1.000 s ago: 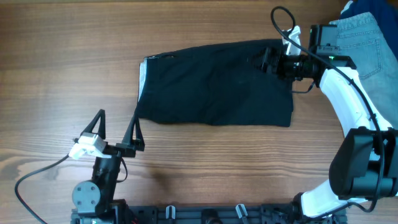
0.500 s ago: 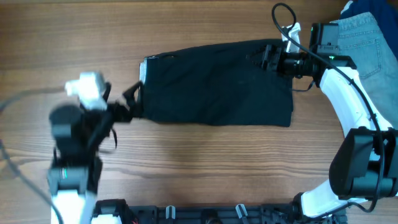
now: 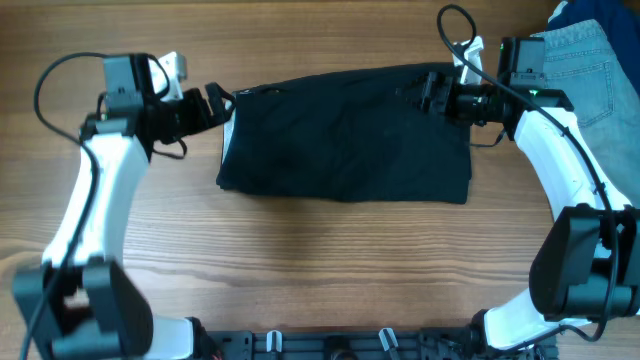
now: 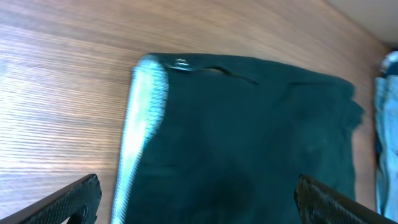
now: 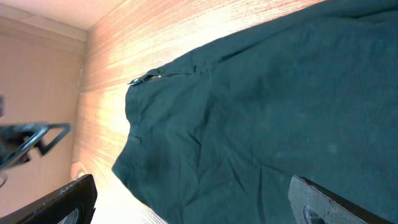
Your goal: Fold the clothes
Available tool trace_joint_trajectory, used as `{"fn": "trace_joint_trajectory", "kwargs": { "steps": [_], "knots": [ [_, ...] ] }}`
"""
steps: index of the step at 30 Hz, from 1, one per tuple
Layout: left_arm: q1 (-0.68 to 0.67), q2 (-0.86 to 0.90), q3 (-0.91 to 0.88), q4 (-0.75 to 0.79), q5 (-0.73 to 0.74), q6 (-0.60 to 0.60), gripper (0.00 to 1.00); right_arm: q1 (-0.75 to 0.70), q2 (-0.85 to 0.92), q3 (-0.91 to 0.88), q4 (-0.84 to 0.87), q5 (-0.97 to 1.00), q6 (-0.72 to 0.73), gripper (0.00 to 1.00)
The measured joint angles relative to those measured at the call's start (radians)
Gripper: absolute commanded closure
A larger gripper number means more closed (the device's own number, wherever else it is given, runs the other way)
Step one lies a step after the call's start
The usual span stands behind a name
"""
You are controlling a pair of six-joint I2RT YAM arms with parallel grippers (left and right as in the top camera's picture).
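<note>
My left gripper grabs the black shorts by the white waistband strip (image 3: 228,125) next, to fold that end of the shorts over the rest.
The black shorts (image 3: 345,135) lie flat in the middle of the table, their white waistband strip (image 3: 228,125) at the left end. My left gripper (image 3: 216,103) is open at the waistband's top left corner; in its wrist view the fingers (image 4: 68,202) straddle the white strip (image 4: 144,118) above the cloth (image 4: 249,137). My right gripper (image 3: 432,95) is open over the shorts' top right corner; its wrist view shows the dark cloth (image 5: 261,118) between the wide-apart fingers (image 5: 323,202). Light-blue denim shorts (image 3: 592,70) lie at the far right.
A dark blue garment (image 3: 590,12) shows at the top right corner beside the denim. The wooden table (image 3: 330,270) spreads in front of the shorts. The arm bases stand along the front edge (image 3: 330,345).
My left arm has swung up from the front left of the table to the waistband's top left corner. The right arm and the shorts have stayed put.
</note>
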Motion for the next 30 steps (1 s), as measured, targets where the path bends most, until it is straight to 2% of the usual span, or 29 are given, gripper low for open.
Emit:
{"fn": "trace_joint_trajectory", "kwargs": {
  "steps": [4,13,21,30],
  "knots": [
    [0.039,0.099,0.028,0.013,0.006,0.002,0.0,0.0,0.0,0.0,0.0,0.0,0.0,0.0],
    [0.026,0.233,0.037,0.148,0.037,0.024,0.0,0.0,0.0,0.0,0.008,0.0,0.0,0.0],
    [0.024,0.347,0.038,0.144,0.08,0.029,0.0,0.0,0.0,0.0,0.008,0.0,0.0,0.01],
    [0.021,0.369,0.039,0.097,0.133,0.066,0.0,0.0,0.0,0.0,0.007,0.0,0.0,0.01]
  ]
}}
